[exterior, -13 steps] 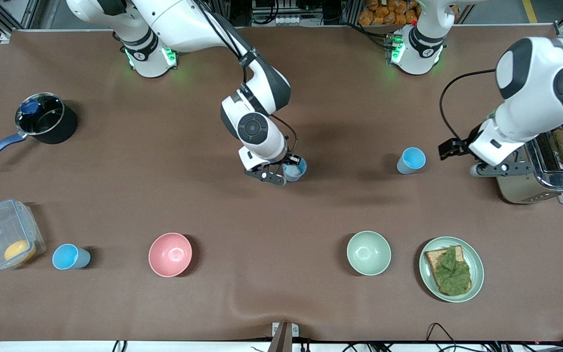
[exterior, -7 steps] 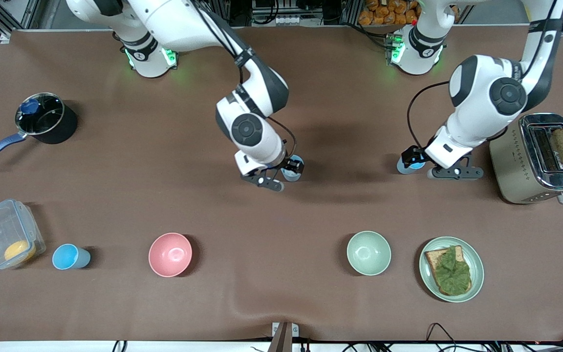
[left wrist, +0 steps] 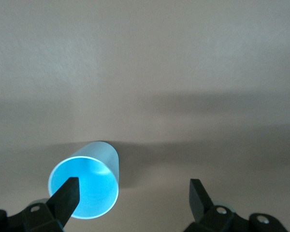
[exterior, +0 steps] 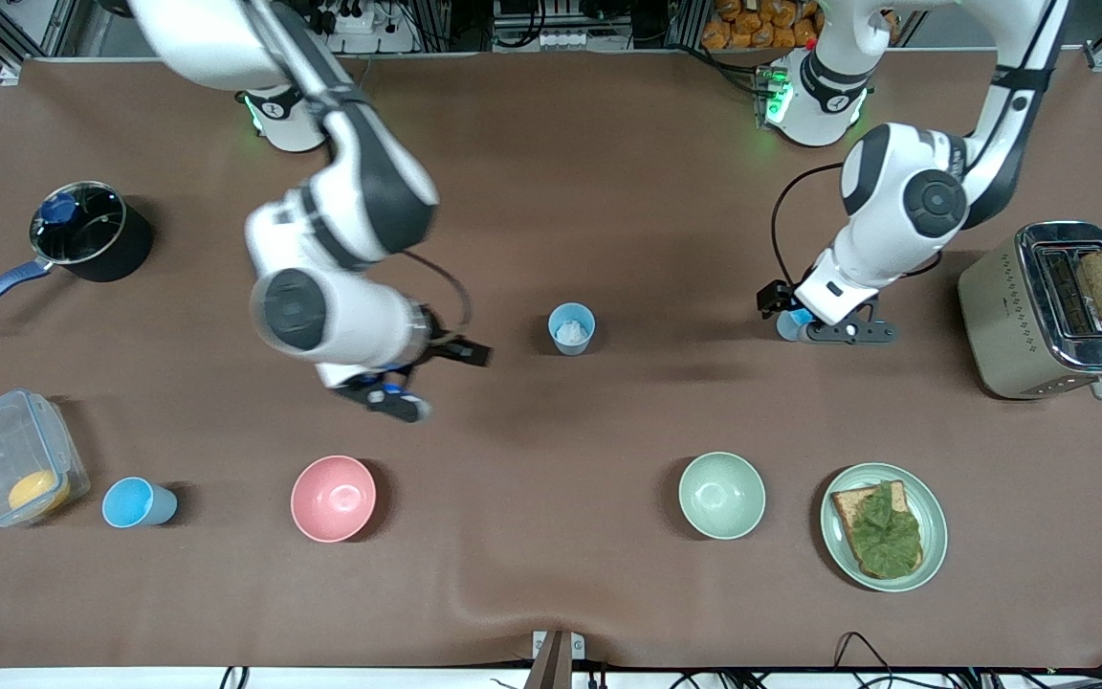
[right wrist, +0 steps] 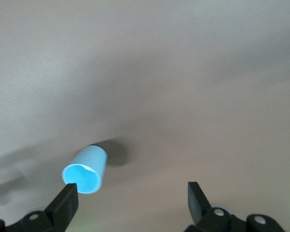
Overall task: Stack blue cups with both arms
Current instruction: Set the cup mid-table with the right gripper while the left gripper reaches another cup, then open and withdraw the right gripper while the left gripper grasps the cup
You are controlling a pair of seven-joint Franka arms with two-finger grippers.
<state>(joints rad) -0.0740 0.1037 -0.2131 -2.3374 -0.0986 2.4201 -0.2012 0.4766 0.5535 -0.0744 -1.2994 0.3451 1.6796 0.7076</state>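
The brighter blue cup's rim (left wrist: 53, 173) is the part my left gripper needs to grab next, so that this cup can be stacked with the cup that stands alone in the middle of the table.
The pale grey-blue cup (exterior: 571, 328) with a white patch inside stands upright and alone mid-table. My right gripper (exterior: 396, 396) is open and empty, up over bare cloth toward the right arm's end from that cup. In the right wrist view the gripper (right wrist: 132, 195) is open, and a sky-blue cup (right wrist: 85, 172) stands ahead of one fingertip; I cannot tell which cup it is. My left gripper (exterior: 848, 333) is open at the brighter blue cup (exterior: 788, 325). In the left wrist view the gripper (left wrist: 133, 193) has one finger (left wrist: 66, 194) over the mouth of the cup (left wrist: 89, 182).
A third blue cup (exterior: 138, 502) stands beside a clear container (exterior: 11, 457). A pink bowl (exterior: 333, 498), a green bowl (exterior: 721, 495) and a plate of toast (exterior: 884, 526) line the side nearest the front camera. A toaster (exterior: 1048, 311) stands beside the left arm, and a pot (exterior: 90, 230) stands at the right arm's end.
My right gripper has let go of the pale cup and swung away toward the right arm's end. My left gripper has moved from the toaster to the brighter blue cup.
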